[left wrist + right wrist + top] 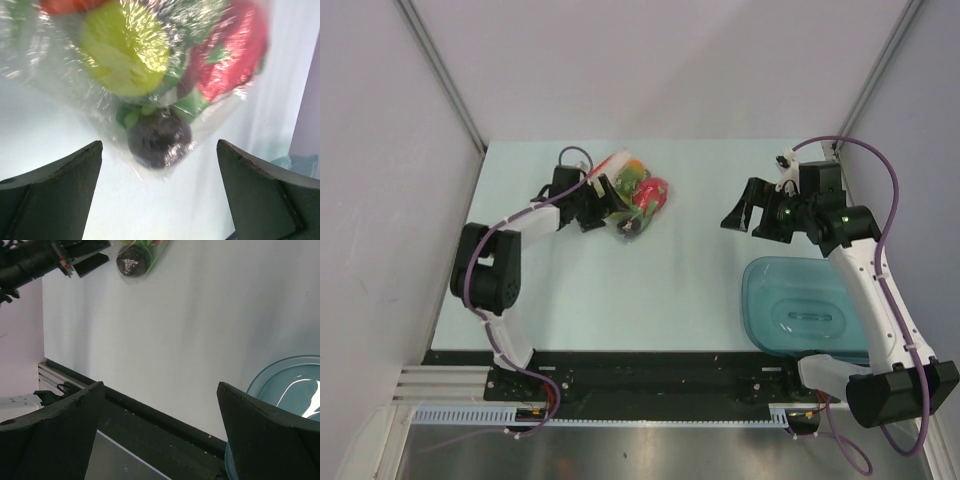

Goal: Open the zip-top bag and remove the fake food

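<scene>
I will next grab the zip-top bag with my left gripper by its zip edge (606, 169) (19, 59), away from the fake food, so one zip end stays free for opening.
The clear zip-top bag (636, 200) lies at the back middle of the table with the fake food inside. In the left wrist view the bag (165, 75) fills the upper frame; a yellow-green fruit (125, 50), a pink-red dragon fruit (230, 55) and a small dark piece (159, 137) show through it. My left gripper (603, 208) is open, its jaws wide apart, just left of the bag and not touching it (159, 200). My right gripper (748, 212) is open and empty, well right of the bag (159, 440). The bag's dark corner shows in the right wrist view (132, 262).
A teal translucent oval tray (800, 310) sits at the front right under the right arm, also in the right wrist view (285, 385). The black rail (650, 375) runs along the table's near edge. Grey walls stand on both sides.
</scene>
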